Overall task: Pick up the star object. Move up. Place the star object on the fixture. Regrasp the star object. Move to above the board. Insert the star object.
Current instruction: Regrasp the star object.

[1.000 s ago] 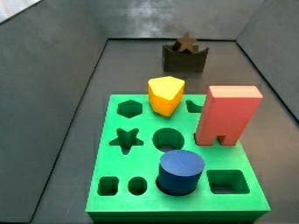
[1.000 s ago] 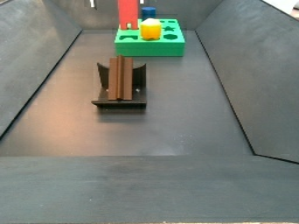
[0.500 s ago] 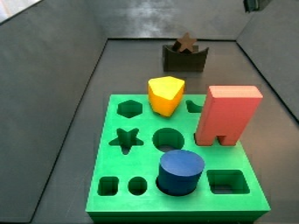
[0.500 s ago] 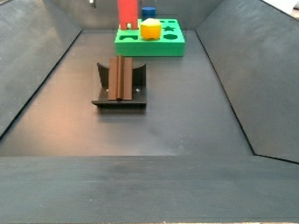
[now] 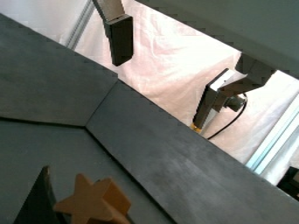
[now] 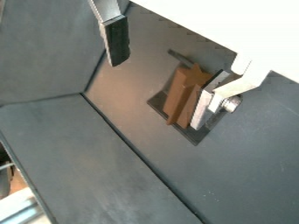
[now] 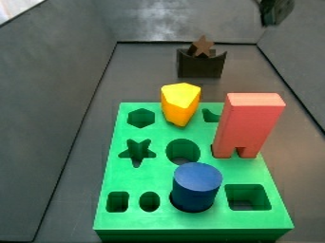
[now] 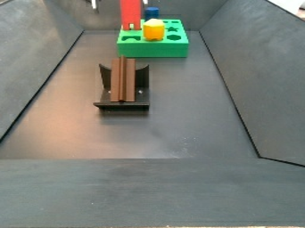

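The star object's long sides are the part my gripper needs to grab next, so its star-shaped end stays free to go into the board's star-shaped hole (image 7: pixel 137 152).
The brown star object (image 7: pixel 202 46) leans at a slant in the notch of the dark fixture (image 7: pixel 200 65) at the far end of the bin, and in a side view it is edge-on (image 8: pixel 123 78) on the fixture (image 8: pixel 121 104). My gripper (image 7: pixel 273 11) hangs open and empty high above the fixture, only its tip in view. In both wrist views the star object (image 6: pixel 181 91) (image 5: pixel 93 199) lies beyond the gripper (image 6: pixel 167 70) (image 5: pixel 167 74), not between the fingers (image 6: pixel 115 39). The green board (image 7: pixel 152 180) lies at the near end, and its star-shaped hole (image 7: pixel 137 151) has nothing in it.
On the board stand a yellow block (image 7: pixel 181 102), a tall red block (image 7: pixel 249 123) and a blue cylinder (image 7: pixel 196 186). Sloping grey walls (image 8: pixel 36 80) enclose the dark floor on all sides.
The gripper has come down into the top right corner of a side view, where it did not show a second ago. The star object and the blocks have not moved.
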Motion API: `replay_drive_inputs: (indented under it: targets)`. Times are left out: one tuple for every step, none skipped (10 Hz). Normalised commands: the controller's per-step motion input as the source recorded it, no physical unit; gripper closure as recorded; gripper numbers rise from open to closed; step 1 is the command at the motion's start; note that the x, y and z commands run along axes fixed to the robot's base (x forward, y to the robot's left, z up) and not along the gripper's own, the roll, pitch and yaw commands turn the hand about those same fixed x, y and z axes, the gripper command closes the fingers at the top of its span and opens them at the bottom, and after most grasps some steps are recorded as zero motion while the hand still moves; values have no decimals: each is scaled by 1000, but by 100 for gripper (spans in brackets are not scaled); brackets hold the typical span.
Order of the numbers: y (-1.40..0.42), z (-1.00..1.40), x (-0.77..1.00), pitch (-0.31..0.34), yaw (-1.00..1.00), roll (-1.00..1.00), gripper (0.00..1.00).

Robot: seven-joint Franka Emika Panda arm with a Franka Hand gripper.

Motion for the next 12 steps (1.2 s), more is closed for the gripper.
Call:
replay_drive_inputs:
  targets:
    - [63,-1000,49,-7,186,170,0]
    - [59,-1000,59,-39,167,139,0]
    - [58,-1000,65,-60,150,123,0]
    - [53,-1000,76,-95,114,97,0]
    - [51,-1000,82,-115,88,83,0]
    - [49,-1000,92,-124,50,74,0]
    - [44,-1000,95,-122,31,75,0]
    - [37,-1000,109,-108,-4,76,0]
    - [19,-851,106,-78,-34,78,0]
    - [8,-701,98,-54,-44,79,0]
    - [4,-508,85,-20,-44,78,0]
    - [6,-366,78,-5,-35,76,0]
